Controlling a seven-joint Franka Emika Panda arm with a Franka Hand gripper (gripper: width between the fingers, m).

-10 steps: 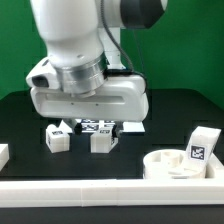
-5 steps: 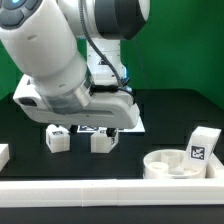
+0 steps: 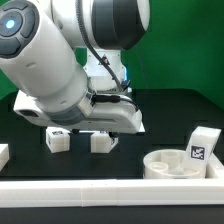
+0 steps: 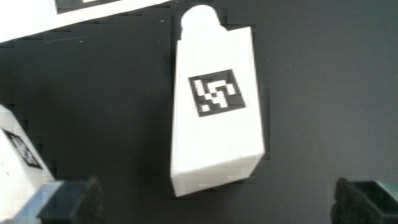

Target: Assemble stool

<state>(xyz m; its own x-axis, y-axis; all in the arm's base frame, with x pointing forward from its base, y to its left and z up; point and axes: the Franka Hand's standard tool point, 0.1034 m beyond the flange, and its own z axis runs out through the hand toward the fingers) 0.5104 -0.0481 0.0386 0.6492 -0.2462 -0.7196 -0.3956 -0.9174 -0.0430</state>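
Note:
My gripper's fingers are still high above the leg and closing now would miss, so it is too early; the gripper lowers to it first.
The round white seat (image 3: 172, 165) lies at the exterior view's right, with one tagged leg (image 3: 203, 145) standing at its far edge. Two more white legs (image 3: 57, 140) (image 3: 101, 142) lie side by side on the black table, just under the arm's hand (image 3: 98, 116). In the wrist view one tagged leg (image 4: 219, 95) lies lengthwise between and ahead of my fingers. My gripper (image 4: 217, 206) is open and empty above the table, with a dark fingertip (image 4: 68, 204) on either side. Another white part (image 4: 15, 150) shows at the edge of that view.
A long white rail (image 3: 110, 190) runs along the front edge. A small white piece (image 3: 3, 153) sits at the exterior view's far left. The marker board (image 3: 137, 125) lies behind the hand, mostly hidden by the arm. A green wall stands at the back.
The arm has swung and tilted toward the exterior view's left, and the hand now sits lower over the two legs. The legs and seat have not moved.

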